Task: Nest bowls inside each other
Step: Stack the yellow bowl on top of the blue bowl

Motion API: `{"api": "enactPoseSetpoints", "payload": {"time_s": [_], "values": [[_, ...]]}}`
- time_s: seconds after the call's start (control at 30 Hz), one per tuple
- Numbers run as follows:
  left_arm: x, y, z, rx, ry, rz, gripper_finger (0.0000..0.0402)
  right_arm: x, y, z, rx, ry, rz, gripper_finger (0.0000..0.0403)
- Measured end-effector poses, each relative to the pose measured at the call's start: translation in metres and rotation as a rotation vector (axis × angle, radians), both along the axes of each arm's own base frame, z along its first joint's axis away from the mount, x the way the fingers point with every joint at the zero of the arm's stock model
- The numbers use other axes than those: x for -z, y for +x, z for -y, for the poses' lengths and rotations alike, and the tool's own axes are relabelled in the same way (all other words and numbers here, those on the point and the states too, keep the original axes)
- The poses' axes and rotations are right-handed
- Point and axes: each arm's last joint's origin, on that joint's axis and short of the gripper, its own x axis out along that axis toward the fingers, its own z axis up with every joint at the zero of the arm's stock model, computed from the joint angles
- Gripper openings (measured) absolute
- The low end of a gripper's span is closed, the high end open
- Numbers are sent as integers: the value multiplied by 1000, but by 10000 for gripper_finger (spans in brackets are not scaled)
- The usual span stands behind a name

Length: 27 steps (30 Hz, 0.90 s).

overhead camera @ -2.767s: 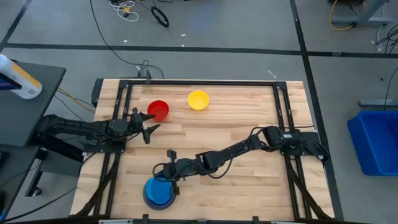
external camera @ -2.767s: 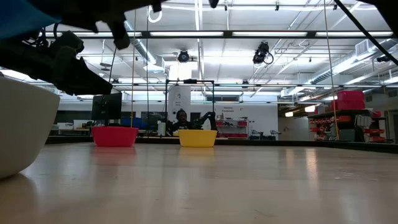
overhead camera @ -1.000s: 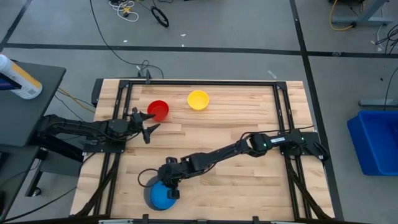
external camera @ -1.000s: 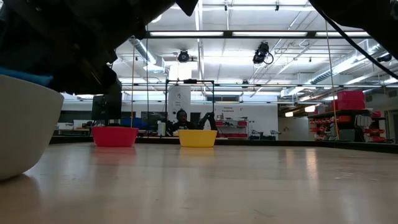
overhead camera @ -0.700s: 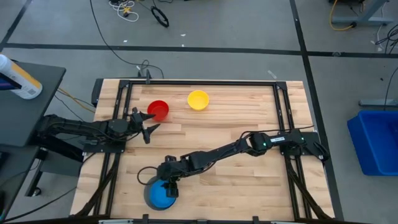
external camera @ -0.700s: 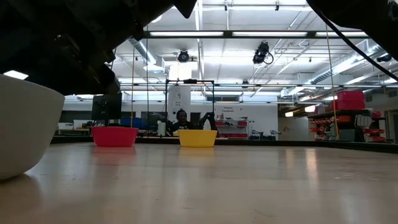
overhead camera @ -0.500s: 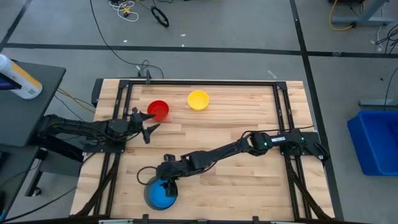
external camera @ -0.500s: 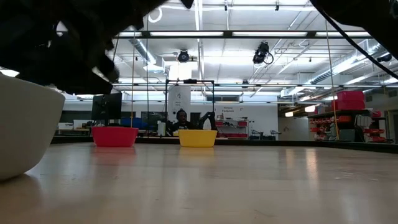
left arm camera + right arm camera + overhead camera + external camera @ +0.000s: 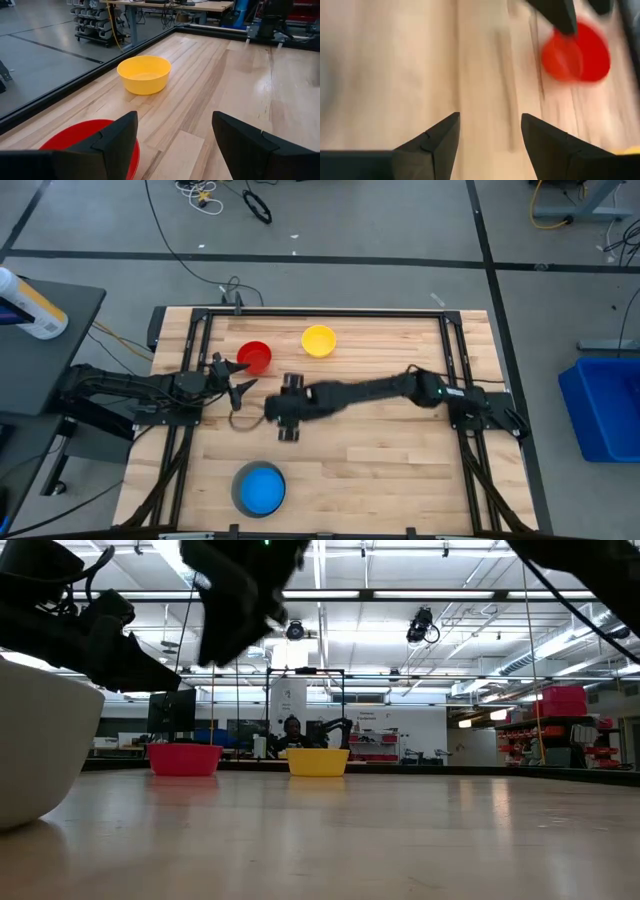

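The yellow bowl needs to go inside the blue bowl (image 9: 262, 488), so my right gripper should grab the yellow bowl by its rim (image 9: 312, 355) next.
A blue bowl (image 9: 262, 488) sits nested in the larger grey bowl (image 9: 237, 498) near the table's front edge; the grey bowl's wall (image 9: 38, 750) fills the low view's left. A red bowl (image 9: 255, 357) and a yellow bowl (image 9: 319, 340) stand apart on the table at the far side. My right gripper (image 9: 278, 410) hovers open over the middle of the table, clear of every bowl, with only bare wood between its fingers (image 9: 490, 120). My left gripper (image 9: 236, 386) waits open just near of the red bowl (image 9: 100, 137), touching nothing.
A black frame (image 9: 300, 312) runs round the wooden table's edges. Bare wood lies between the nested bowls at the front and the red and yellow bowls (image 9: 318, 761) at the back, and over the whole right half of the table (image 9: 420, 470).
My right gripper has left the blue bowl down inside the grey bowl, where its rim no longer shows above the grey wall in the low view. It then rose and swung quickly away from the front edge to the table's middle, toward the red bowl.
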Motion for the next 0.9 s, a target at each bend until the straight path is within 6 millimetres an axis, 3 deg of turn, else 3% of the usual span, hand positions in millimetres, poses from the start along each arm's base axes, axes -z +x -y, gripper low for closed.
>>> {"api": "enactPoseSetpoints", "payload": {"time_s": [0.27, 0.4, 0.6, 0.73, 0.9], "values": [[0, 0, 0, 2, 6, -4, 263, 33, 3, 91, 59, 52, -94, 213], [0, 0, 0, 3, 10, -7, 263, 45, -9, 134, 115, 55, -199, 212], [0, 0, 0, 4, 16, -10, 263, 36, -25, 186, 201, 53, -240, 223], [0, 0, 0, 5, 21, -13, 263, 22, -35, 209, 223, 80, -216, 224], [0, 0, 0, 2, 22, -13, 263, 24, -43, 237, 225, 182, -190, 219]]}}
